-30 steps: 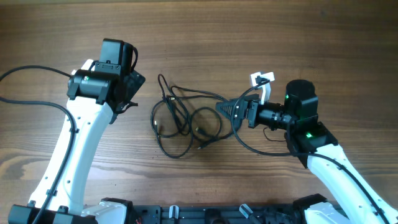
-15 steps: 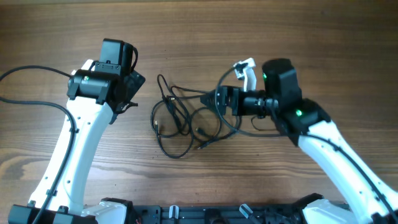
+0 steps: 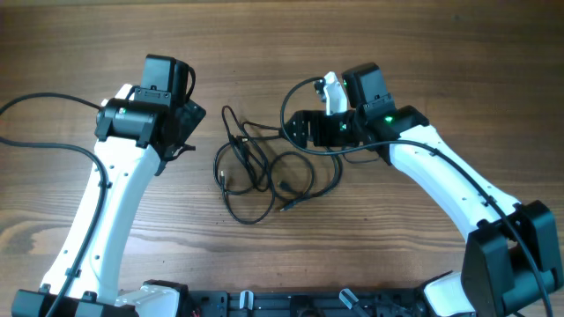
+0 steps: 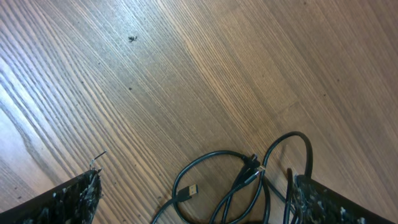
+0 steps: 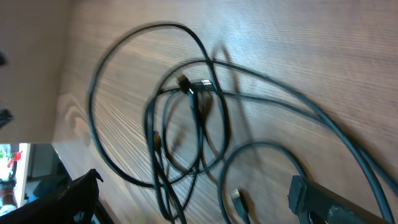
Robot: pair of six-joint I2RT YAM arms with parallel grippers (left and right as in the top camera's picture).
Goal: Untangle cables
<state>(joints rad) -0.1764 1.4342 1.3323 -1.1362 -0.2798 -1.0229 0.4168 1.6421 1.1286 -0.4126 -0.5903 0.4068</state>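
Observation:
Several black cables need untangling, so my right gripper should next grab a loop [image 3: 293, 154] [image 5: 260, 144] in the middle of the tangle. The plugs stay free that way.
The cables [image 3: 256, 163] lie as a tangle of thin black loops on the wooden table, between the two arms. My left gripper [image 3: 189, 128] is open and empty just left of the tangle. In the left wrist view its fingers [image 4: 199, 208] frame loops [image 4: 249, 177] and a small USB plug [image 4: 189, 190]. My right gripper [image 3: 295, 128] is open and empty over the tangle's upper right edge. In the right wrist view its fingers [image 5: 199, 202] straddle crossed loops [image 5: 199, 99] and a plug end [image 5: 239, 200].
A thick black arm wire [image 3: 44, 145] runs off to the left, and another arcs above the right wrist [image 3: 295, 88] by a white clip [image 3: 333, 88]. A black rail [image 3: 308, 304] lines the table's front edge.
My right arm has swung left and toward the far side, bringing its gripper over the right edge of the tangle. The left arm and the cables have not moved.

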